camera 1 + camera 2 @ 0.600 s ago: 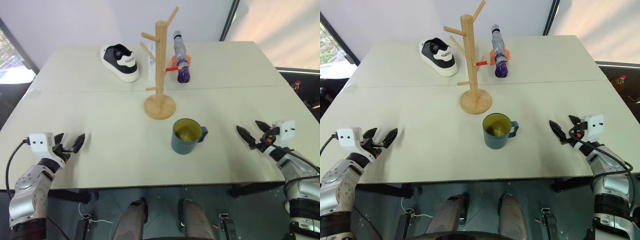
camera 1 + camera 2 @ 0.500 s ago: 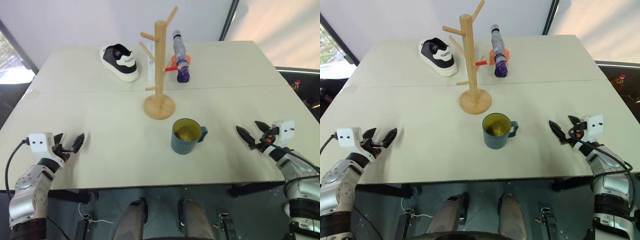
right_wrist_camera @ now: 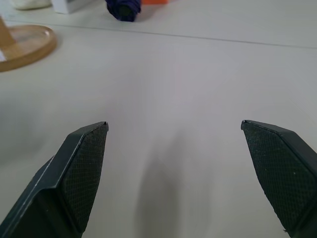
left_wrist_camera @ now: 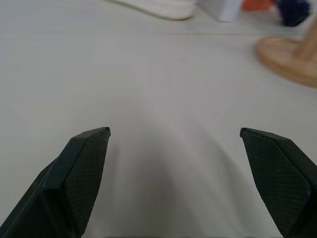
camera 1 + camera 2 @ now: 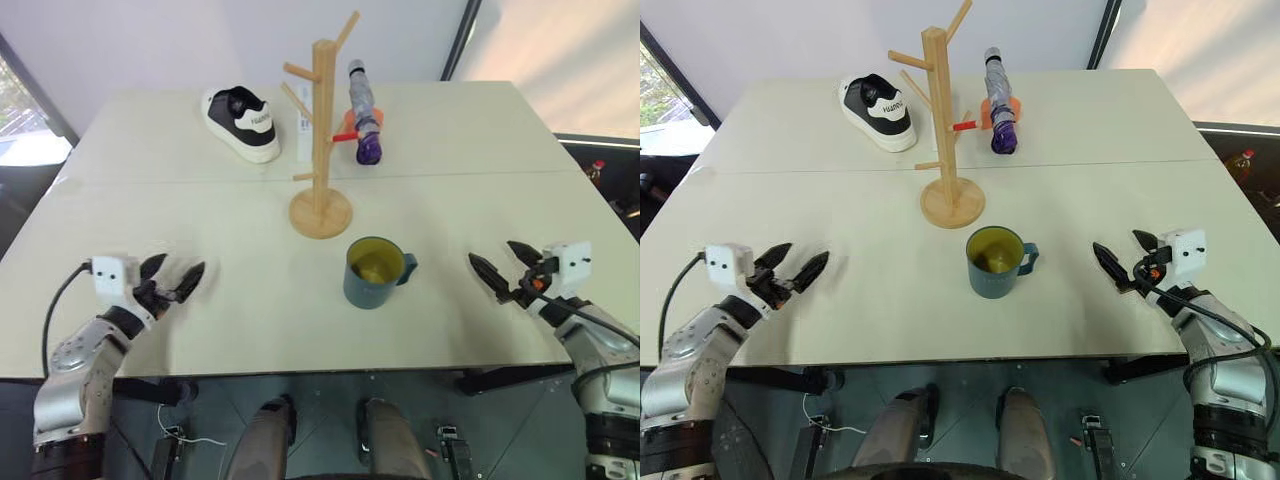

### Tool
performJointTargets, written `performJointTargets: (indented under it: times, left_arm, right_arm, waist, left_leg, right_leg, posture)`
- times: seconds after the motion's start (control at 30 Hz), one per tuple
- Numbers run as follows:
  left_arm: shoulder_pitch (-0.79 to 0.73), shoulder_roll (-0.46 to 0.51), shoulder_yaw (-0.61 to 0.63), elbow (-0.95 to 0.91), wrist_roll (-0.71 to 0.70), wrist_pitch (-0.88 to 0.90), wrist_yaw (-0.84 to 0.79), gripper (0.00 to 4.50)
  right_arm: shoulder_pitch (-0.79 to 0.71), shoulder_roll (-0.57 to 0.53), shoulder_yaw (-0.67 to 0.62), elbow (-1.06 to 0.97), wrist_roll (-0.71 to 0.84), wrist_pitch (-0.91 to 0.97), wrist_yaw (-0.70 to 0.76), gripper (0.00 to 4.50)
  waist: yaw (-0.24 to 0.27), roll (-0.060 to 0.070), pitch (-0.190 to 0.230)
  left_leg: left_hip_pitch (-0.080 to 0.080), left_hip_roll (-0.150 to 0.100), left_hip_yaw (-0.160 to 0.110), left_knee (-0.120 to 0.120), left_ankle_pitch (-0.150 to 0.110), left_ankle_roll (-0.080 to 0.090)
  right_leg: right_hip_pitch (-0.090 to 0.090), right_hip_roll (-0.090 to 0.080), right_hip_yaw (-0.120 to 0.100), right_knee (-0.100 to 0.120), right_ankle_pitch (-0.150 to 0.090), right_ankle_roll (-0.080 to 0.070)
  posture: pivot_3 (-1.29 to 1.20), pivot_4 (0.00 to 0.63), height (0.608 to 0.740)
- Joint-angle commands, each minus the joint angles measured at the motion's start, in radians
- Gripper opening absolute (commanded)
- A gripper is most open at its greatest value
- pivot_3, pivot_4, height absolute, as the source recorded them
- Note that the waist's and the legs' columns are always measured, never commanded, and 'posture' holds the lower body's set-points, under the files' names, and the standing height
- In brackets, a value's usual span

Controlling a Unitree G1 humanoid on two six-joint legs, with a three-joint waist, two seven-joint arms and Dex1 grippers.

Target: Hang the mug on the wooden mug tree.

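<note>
I will next grip the mug with my right gripper by its narrow handle (image 5: 410,267) to hang it. The mug's round body (image 5: 368,287) is wider than my open fingers.
The dark teal mug (image 5: 375,272) with a yellow-green inside stands upright near the table's middle, its handle turned to the right. Just behind it rises the wooden mug tree (image 5: 321,150), a tall post with angled pegs on a round disc base (image 5: 952,202). My left gripper (image 5: 175,275) hovers open and empty over the table's front left, well left of the mug. Over the front right, my right gripper (image 5: 497,258) is open and empty too, a short way right of the handle. The left wrist view shows the left gripper (image 4: 173,131) over bare tabletop; the right gripper (image 3: 173,124) is likewise.
A black-and-white shoe (image 5: 242,122) lies at the back left of the cream table (image 5: 150,210). A folded purple umbrella (image 5: 362,115) and a white box (image 5: 303,125) lie behind the mug tree. The table's front edge runs just below both grippers.
My left gripper has moved to the right, inward over the table toward the mug. The right gripper has stayed nearly in place. Mug and mug tree have not moved.
</note>
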Motion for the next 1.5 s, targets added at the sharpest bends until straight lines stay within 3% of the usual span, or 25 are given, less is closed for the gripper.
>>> performJointTargets:
  times: [0.03, 0.27, 0.53, 1.4, 1.5]
  left_arm:
    - [-0.022, -0.004, -0.078, -0.083, -0.028, -0.001, -0.073, 4.5]
    - [-0.006, 0.055, -0.237, -0.24, -0.08, 0.041, -0.27, 4.5]
    - [-0.036, 0.127, -0.34, -0.381, -0.123, 0.106, -0.367, 4.5]
    - [-0.003, 0.158, -0.347, -0.438, -0.091, 0.072, -0.381, 4.5]
    - [-0.003, 0.157, -0.344, -0.438, -0.088, 0.072, -0.377, 4.5]
  right_arm:
    - [0.054, -0.002, -0.012, -0.145, 0.038, 0.02, 0.011, 4.46]
    - [0.191, 0.064, 0.084, -0.384, 0.063, 0.079, -0.016, 4.46]
    - [0.163, 0.132, 0.166, -0.367, 0.007, 0.045, -0.063, 4.46]
    - [0.051, 0.191, 0.264, -0.194, -0.104, -0.063, -0.071, 4.46]
    - [0.035, 0.201, 0.271, -0.171, -0.102, -0.075, -0.061, 3.59]
  waist:
    - [0.001, 0.0, 0.0]
    - [-0.006, 0.0, 0.0]
    - [-0.004, 0.001, 0.0]
    - [-0.003, 0.001, 0.0]
    - [-0.005, 0.001, 0.0]
  left_leg:
    - [0.0, 0.0, 0.0, 0.0, 0.0, 0.0]
    - [-0.001, 0.002, 0.0, 0.0, 0.0, 0.0]
    - [-0.002, 0.008, 0.008, 0.0, -0.002, -0.003]
    - [-0.002, 0.01, 0.008, -0.001, 0.0, 0.001]
    - [-0.002, 0.01, 0.008, -0.001, 0.0, 0.001]
  right_leg:
    - [0.0, 0.0, 0.0, 0.0, 0.0, 0.0]
    - [-0.002, 0.0, 0.0, 0.0, 0.0, 0.0]
    - [-0.002, 0.001, 0.0, -0.003, 0.0, -0.001]
    - [-0.003, 0.003, -0.001, -0.001, 0.001, -0.002]
    - [-0.003, 0.003, -0.001, -0.001, 0.001, -0.002]
  posture:
    - [0.0, 0.15, 0.74]
    - [0.0, 0.15, 0.74]
    - [0.0, 0.15, 0.74]
    - [0.0, 0.15, 0.74]
    - [0.0, 0.15, 0.74]
